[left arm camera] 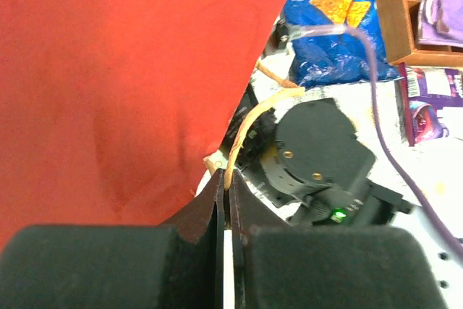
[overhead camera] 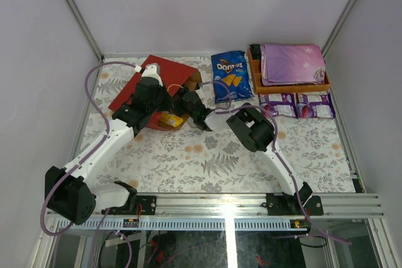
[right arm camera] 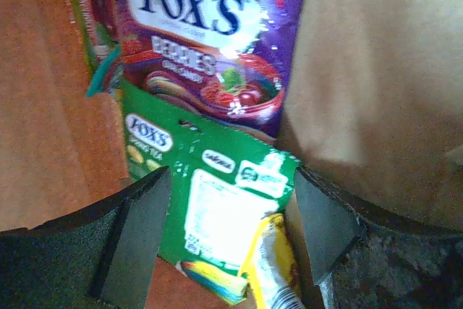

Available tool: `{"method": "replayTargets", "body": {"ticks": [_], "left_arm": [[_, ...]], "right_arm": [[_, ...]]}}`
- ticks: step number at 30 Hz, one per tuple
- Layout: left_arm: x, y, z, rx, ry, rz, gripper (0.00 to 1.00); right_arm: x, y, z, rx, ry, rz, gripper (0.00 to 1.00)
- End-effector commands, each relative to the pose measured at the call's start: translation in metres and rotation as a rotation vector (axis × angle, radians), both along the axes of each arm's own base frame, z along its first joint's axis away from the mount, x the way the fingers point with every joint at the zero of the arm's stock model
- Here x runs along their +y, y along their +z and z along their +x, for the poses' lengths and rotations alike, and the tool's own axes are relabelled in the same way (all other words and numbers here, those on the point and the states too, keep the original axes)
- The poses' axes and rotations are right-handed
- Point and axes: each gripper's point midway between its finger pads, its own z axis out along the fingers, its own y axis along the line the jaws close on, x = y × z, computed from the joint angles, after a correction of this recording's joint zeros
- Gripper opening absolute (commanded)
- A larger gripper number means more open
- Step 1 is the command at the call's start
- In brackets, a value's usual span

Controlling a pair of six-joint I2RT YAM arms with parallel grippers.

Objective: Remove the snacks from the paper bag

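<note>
Green pack (right arm camera: 217,193) can be seen between my fingers and the purple Fox's pack's near edge (right arm camera: 210,110), so it isn't time to close yet. My right gripper will get to the purple pack's edge first and then close there.
The red paper bag (overhead camera: 154,76) lies on its side, mouth toward the right. My left gripper (left arm camera: 228,179) is shut on its tan loop handle (left arm camera: 249,124), beside the bag's red wall (left arm camera: 108,85). My right gripper (right arm camera: 228,229) is open inside the bag's mouth (overhead camera: 187,103), its fingers (right arm camera: 137,236) on either side of a green Fox's pack (right arm camera: 217,193). A purple Fox's pack (right arm camera: 210,41) lies deeper in, and a yellow packet (right arm camera: 278,269) lies at the mouth (overhead camera: 171,119). The brown inner wall (right arm camera: 376,70) is on the right. A blue Doritos bag (overhead camera: 229,76) lies outside on the table.
An orange wooden tray (overhead camera: 254,76) at the back right holds a folded purple star-print cloth (overhead camera: 292,62). Two purple packs (overhead camera: 278,105) (overhead camera: 316,105) lie in front of it. The right arm's wrist (left arm camera: 318,150) is close to my left fingers.
</note>
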Motion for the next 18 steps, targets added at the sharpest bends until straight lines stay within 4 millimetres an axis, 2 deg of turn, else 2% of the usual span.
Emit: {"method": "replayTargets", "body": {"ticks": [1,6,14,16,18], "left_arm": [[-0.013,0.035,-0.011,-0.054,-0.053,-0.052,0.00],[-0.022,0.048,-0.024,-0.072,-0.081,-0.028,0.00],[-0.043,0.064,-0.039,-0.097,-0.152,-0.030,0.00],[-0.044,0.064,-0.040,-0.098,-0.157,-0.029,0.00],[-0.045,0.063,-0.041,-0.096,-0.161,-0.027,0.00]], "right_arm": [[0.005,0.023,0.008,0.023,-0.074,0.143,0.78],[-0.005,0.013,0.006,0.108,-0.168,0.158,0.86],[-0.003,-0.002,0.006,0.202,-0.250,0.143,0.84],[-0.005,-0.011,0.004,0.219,-0.270,0.127,0.83],[0.001,-0.011,0.005,0.229,-0.279,0.144,0.82]]}}
